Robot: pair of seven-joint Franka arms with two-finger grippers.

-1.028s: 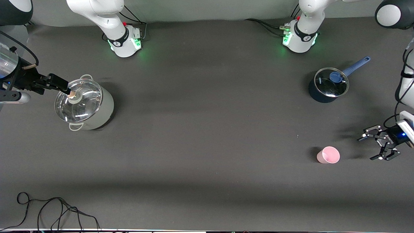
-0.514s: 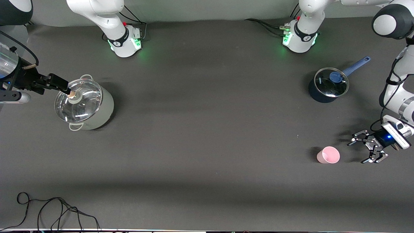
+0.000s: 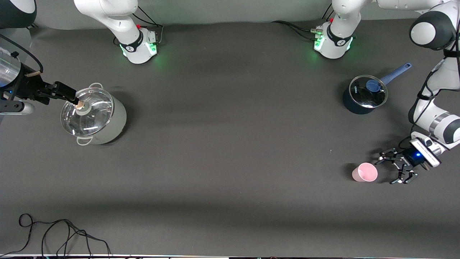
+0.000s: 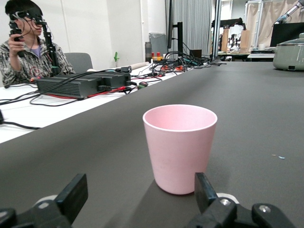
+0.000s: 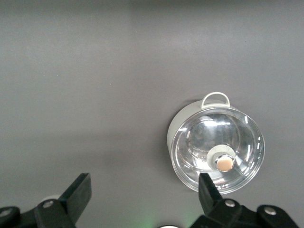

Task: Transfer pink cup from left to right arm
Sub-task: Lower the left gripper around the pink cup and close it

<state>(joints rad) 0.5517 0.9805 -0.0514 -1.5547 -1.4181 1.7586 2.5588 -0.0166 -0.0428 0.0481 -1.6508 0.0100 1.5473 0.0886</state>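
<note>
The pink cup is next for my left gripper, which needs to grab it by its lower side (image 3: 357, 175) (image 4: 177, 168). The cup's rim then stays free for my right gripper.
The pink cup (image 3: 364, 172) stands upright on the dark table toward the left arm's end, nearer to the front camera than the blue saucepan. My left gripper (image 3: 390, 169) is open, low and beside the cup, its fingers pointing at it without touching. In the left wrist view the cup (image 4: 179, 147) stands just ahead of the open gripper (image 4: 137, 192), closer to one finger. My right gripper (image 3: 66, 94) is open and empty, waiting high over the grey pot; the right wrist view shows this gripper (image 5: 142, 192) looking down on the pot.
A grey pot with a glass lid (image 3: 94, 117) stands at the right arm's end, also seen from above in the right wrist view (image 5: 216, 147). A blue saucepan with a lid (image 3: 363, 95) stands near the left arm's base. A black cable (image 3: 54, 233) lies at the table's front edge.
My left gripper has moved in toward the pink cup, still open. The cup and the right arm have not moved.
</note>
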